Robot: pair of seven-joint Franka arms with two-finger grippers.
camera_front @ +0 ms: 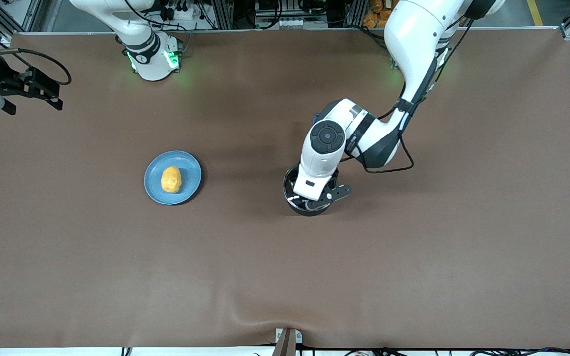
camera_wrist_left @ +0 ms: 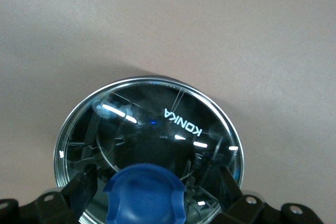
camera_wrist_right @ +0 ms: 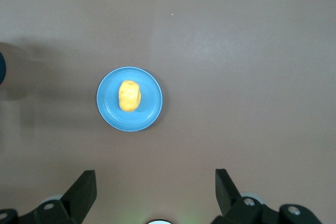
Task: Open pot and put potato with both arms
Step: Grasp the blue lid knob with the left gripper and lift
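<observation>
I should close my left gripper now, because my fingers are on either side of the blue knob (camera_wrist_left: 144, 192) on the glass lid (camera_wrist_left: 157, 124). Closing now would hold the knob.
The black pot (camera_front: 296, 201) stands mid-table, mostly hidden under my left hand; its handle is hidden. A glass lid (camera_wrist_left: 157, 124) with a blue knob (camera_wrist_left: 144, 192) covers it. My left gripper (camera_wrist_left: 156, 174) is open and low over the lid, one finger on each side of the knob with gaps; it also shows in the front view (camera_front: 316, 197). The yellow-orange potato (camera_front: 171, 179) lies on a blue plate (camera_front: 189, 184) toward the right arm's end. My right gripper (camera_wrist_right: 154, 177) is open and empty, high above the table, with the potato (camera_wrist_right: 129, 96) and the plate (camera_wrist_right: 150, 115) in its view.
Brown cloth covers the table. The right arm's green-lit base (camera_front: 152, 59) stands at the table's edge farthest from the front camera. A bracket (camera_front: 287, 341) sits at the edge nearest that camera.
</observation>
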